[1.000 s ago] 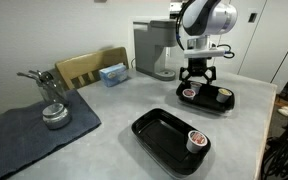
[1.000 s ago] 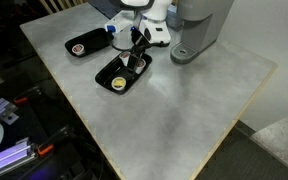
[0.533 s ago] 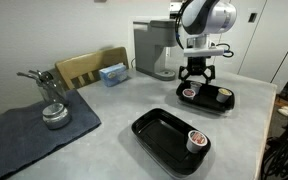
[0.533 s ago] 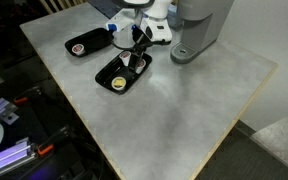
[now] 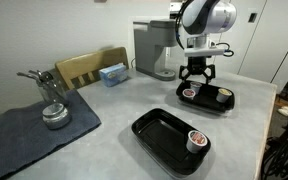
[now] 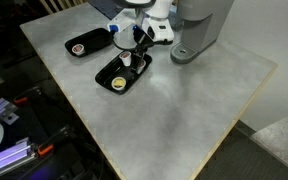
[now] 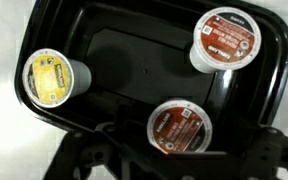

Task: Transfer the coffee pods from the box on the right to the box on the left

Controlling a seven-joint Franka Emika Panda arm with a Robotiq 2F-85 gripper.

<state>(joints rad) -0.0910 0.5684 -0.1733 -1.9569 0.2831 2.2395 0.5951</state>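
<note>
My gripper should close now and would hold the pod: it is between my fingertips, which reach down into the tray in an exterior view.
In the wrist view a black tray [image 7: 104,50] holds three coffee pods: a yellowish one [image 7: 52,78] at the left, a brown-red one [image 7: 225,40] at the upper right, and a brown-red one [image 7: 180,127] low in the middle. My gripper [image 7: 179,152] is open just above that tray, its dark fingers [image 7: 84,158] standing on either side of the low middle pod without touching it. In both exterior views the gripper [image 5: 197,73] [image 6: 134,57] hangs over this tray [image 5: 206,110] [image 6: 103,75]. The other black tray [image 5: 146,126] [image 6: 94,38] holds one pod [image 5: 196,138] [image 6: 79,47].
A grey coffee machine [image 5: 154,50] [image 6: 199,30] stands just behind the trays. A blue box [image 5: 114,72] and a wooden chair back [image 5: 89,63] are at the far edge. A dark mat [image 5: 24,135] with a metal bowl [image 5: 55,116] lies at the left.
</note>
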